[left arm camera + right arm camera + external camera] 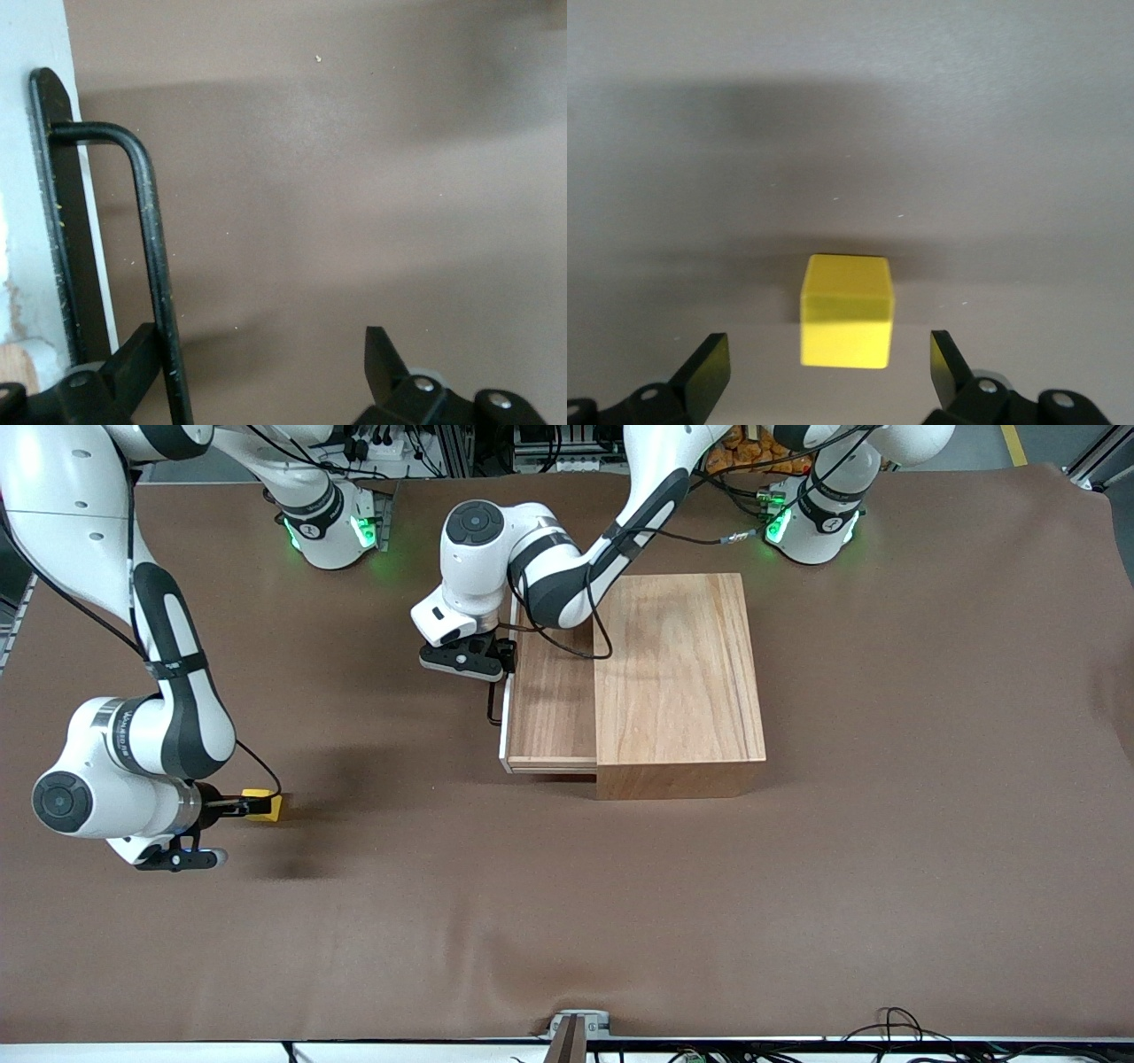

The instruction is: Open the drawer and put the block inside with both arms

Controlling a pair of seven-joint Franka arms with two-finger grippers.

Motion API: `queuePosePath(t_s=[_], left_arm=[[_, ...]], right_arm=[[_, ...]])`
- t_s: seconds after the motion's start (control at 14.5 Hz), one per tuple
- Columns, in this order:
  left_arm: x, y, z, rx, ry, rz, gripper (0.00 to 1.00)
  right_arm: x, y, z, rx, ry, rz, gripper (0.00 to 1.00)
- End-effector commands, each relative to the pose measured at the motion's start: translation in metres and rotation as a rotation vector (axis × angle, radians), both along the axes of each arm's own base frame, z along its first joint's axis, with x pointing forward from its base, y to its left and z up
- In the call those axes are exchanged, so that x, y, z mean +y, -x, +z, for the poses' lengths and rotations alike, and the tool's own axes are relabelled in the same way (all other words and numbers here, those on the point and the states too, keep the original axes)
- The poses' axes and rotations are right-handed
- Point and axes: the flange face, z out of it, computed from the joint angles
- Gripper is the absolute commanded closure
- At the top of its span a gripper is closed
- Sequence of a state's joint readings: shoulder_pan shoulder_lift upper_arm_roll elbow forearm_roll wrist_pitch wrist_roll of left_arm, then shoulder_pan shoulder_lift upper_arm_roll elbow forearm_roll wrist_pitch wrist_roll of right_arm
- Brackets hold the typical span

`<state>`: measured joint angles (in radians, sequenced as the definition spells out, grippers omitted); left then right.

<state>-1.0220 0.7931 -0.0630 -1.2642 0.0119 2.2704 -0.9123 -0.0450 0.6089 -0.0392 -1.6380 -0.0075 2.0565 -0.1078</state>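
It isn't time to close on the yellow block yet: the fingers of my right gripper stop short of the block and would miss it if they closed now, so they need to move down about 6 cm first.
The drawer stands partly pulled out of the wooden box, toward the right arm's end of the table. Its thin black wire handle runs between the fingers of my left gripper, close against one finger; the fingers stand wide apart. In the front view that gripper sits at the drawer's white front panel. The yellow block rests on the brown table, just ahead of my open right gripper and centred on its gap. From the front, the block lies at the right gripper's tips.
A brown cloth covers the whole table. The left arm's forearm crosses over the box's corner. Both green-lit bases stand along the edge farthest from the front camera. Cables lie at the nearest edge.
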Motion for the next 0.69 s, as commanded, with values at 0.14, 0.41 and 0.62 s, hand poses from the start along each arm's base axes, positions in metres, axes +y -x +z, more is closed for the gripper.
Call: queuePosePath(t_s=[0.14, 0.41, 0.62], left_arm=[[-0.017, 0.035, -0.004, 0.094, -0.036, 0.022, 0.00], [-0.010, 0.037, 0.004, 0.119, -0.093, 0.034, 0.00], [-0.009, 0.036, 0.009, 0.117, -0.087, 0.038, 0.00]], right_arm=[[-0.014, 0.019, -0.047, -0.037, 0.023, 0.028, 0.00], [-0.015, 0.021, -0.050, -0.032, 0.021, 0.026, 0.00], [-0.016, 0.022, -0.054, -0.027, 0.017, 0.021, 0.00]])
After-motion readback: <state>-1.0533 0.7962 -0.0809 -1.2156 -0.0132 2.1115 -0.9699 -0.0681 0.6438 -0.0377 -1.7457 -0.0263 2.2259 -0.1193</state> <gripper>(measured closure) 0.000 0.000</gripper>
